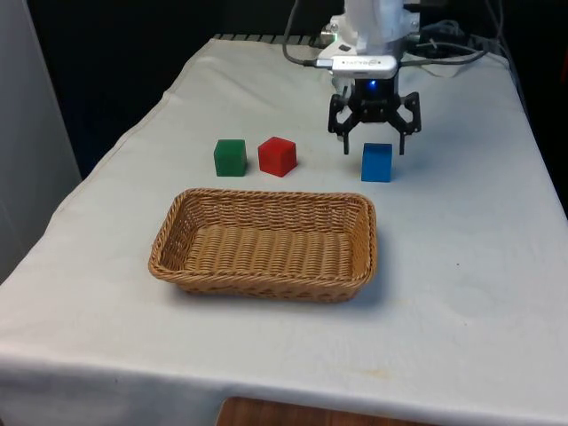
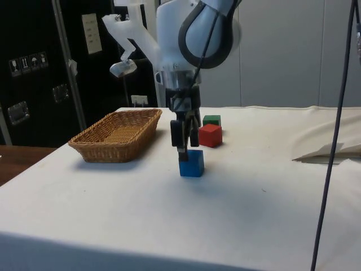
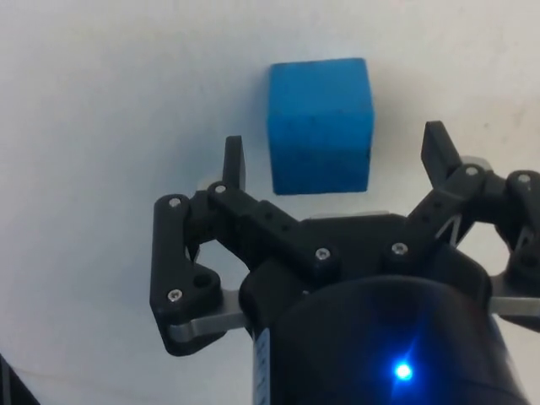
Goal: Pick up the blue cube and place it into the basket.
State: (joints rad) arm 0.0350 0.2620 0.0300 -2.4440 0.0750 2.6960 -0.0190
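My gripper grabs the blue cube (image 1: 376, 162) by its two opposite sides next, to place it into the wicker basket.
The blue cube (image 1: 376, 162) (image 2: 192, 163) (image 3: 321, 125) rests on the white cloth to the front view's right of the red cube. My gripper (image 1: 374, 148) (image 2: 181, 148) (image 3: 333, 152) hangs open just above and slightly behind it, one finger to either side, neither touching the cube. The wicker basket (image 1: 169, 232) (image 2: 90, 145) lies nearer the front edge, to the front view's left of the blue cube, and holds nothing.
A red cube (image 1: 277, 156) (image 2: 210, 135) and a green cube (image 1: 230, 157) (image 2: 212, 119) stand side by side beyond the basket. A black cable (image 2: 334, 141) hangs down at the side view's right. Folded cloth (image 2: 330, 149) lies there too.
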